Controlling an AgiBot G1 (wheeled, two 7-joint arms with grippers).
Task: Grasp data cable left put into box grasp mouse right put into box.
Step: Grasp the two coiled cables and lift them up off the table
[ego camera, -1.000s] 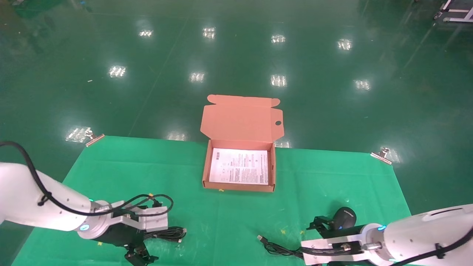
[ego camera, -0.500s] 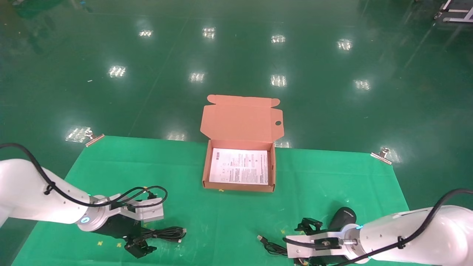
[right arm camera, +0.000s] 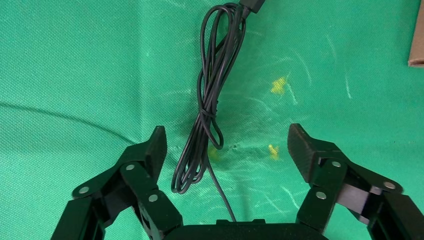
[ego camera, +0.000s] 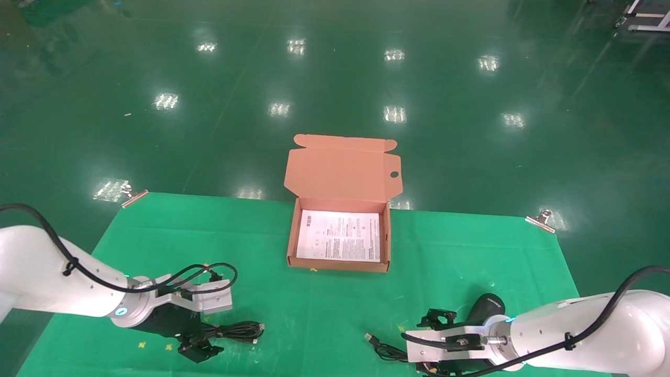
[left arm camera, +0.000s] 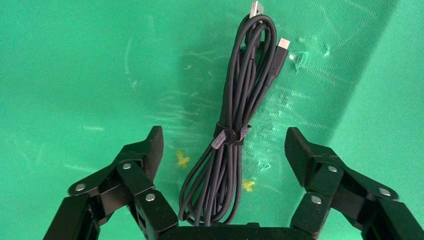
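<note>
Both fingers of my right gripper reach down near the green cloth, on either side of the bundle's tied middle [right arm camera: 206, 116]. They would hold the cord bundle if I closed now, so my right gripper should close on it now.
The data cable [ego camera: 238, 331] lies in a strapped coil on the green cloth at the front left. My left gripper [ego camera: 209, 331] is open, and in the left wrist view [left arm camera: 225, 142] its jaws stand on either side of the cable [left arm camera: 250, 80] without touching it. The black mouse [ego camera: 487, 308] sits at the front right, with its cord bundle [ego camera: 390, 353] trailing left. My right gripper [ego camera: 425, 343] is open beside the mouse. In the right wrist view [right arm camera: 227, 140] only the cord [right arm camera: 210, 95] lies between its jaws. The box [ego camera: 339, 264] stands open at centre with a white sheet inside.
The box lid [ego camera: 343, 167] stands up at the back with a round hole. Metal clips [ego camera: 135, 198] [ego camera: 542, 220] hold the cloth's far corners. A box corner [right arm camera: 416, 50] shows in the right wrist view. Green floor lies beyond the table.
Over the last second the left gripper moved a little away from the front edge onto the cable's near end. The right gripper shifted left over the mouse cord. Both stayed open.
</note>
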